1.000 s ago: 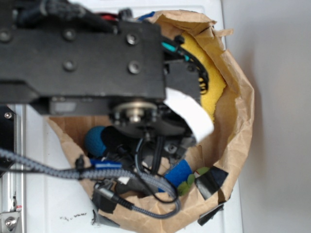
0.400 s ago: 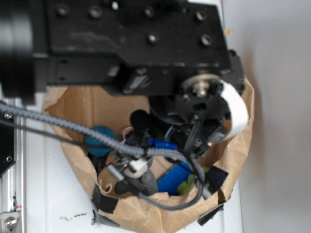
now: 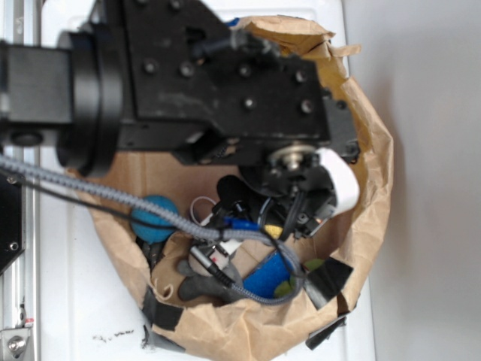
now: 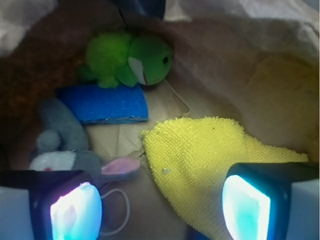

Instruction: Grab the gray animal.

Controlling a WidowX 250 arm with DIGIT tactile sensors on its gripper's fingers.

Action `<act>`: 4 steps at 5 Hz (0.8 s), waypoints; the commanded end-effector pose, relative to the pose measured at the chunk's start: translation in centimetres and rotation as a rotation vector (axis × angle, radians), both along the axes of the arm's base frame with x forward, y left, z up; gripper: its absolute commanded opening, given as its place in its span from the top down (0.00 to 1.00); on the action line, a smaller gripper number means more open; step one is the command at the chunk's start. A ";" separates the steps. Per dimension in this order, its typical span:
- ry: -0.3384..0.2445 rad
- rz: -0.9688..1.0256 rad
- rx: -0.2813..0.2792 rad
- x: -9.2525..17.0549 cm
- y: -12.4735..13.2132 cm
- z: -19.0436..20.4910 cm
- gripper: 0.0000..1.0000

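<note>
I should next grab the gray animal by its head to get it out from among the paper bag's things.
In the wrist view the gray animal lies at the lower left of the bag floor, a gray plush with a cream face, a pink-lined ear and a white loop cord. My gripper is open and empty above the bag floor. Its left fingertip sits over the animal's head and its right fingertip sits over the yellow cloth. In the exterior view the arm hides most of the bag; part of the gray plush shows low in it, and the gripper is down inside the bag.
A brown paper bag holds everything. Inside lie a yellow cloth, a blue sponge, a green plush turtle and a teal ball. The bag walls stand close around the gripper.
The arm has swung from over the bag's left side to its middle right, and the gripper has gone lower into the bag, covering the yellow cloth in the exterior view.
</note>
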State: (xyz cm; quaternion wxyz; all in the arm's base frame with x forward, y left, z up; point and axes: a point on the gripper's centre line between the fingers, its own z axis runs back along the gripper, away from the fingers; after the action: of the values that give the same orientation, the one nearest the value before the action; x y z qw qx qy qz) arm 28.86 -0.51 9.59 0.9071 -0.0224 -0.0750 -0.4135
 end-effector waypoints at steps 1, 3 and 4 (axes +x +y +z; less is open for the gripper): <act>-0.008 -0.169 0.006 -2.9 -2.9 0.6 0.00; 0.000 -0.332 0.052 -4.7 -3.8 -0.5 0.00; 0.019 -0.357 0.047 -4.6 -3.5 -1.1 0.00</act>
State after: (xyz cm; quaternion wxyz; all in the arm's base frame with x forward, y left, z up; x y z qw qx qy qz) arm 24.70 -3.47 7.92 0.8288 -0.0225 -0.0415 -0.5576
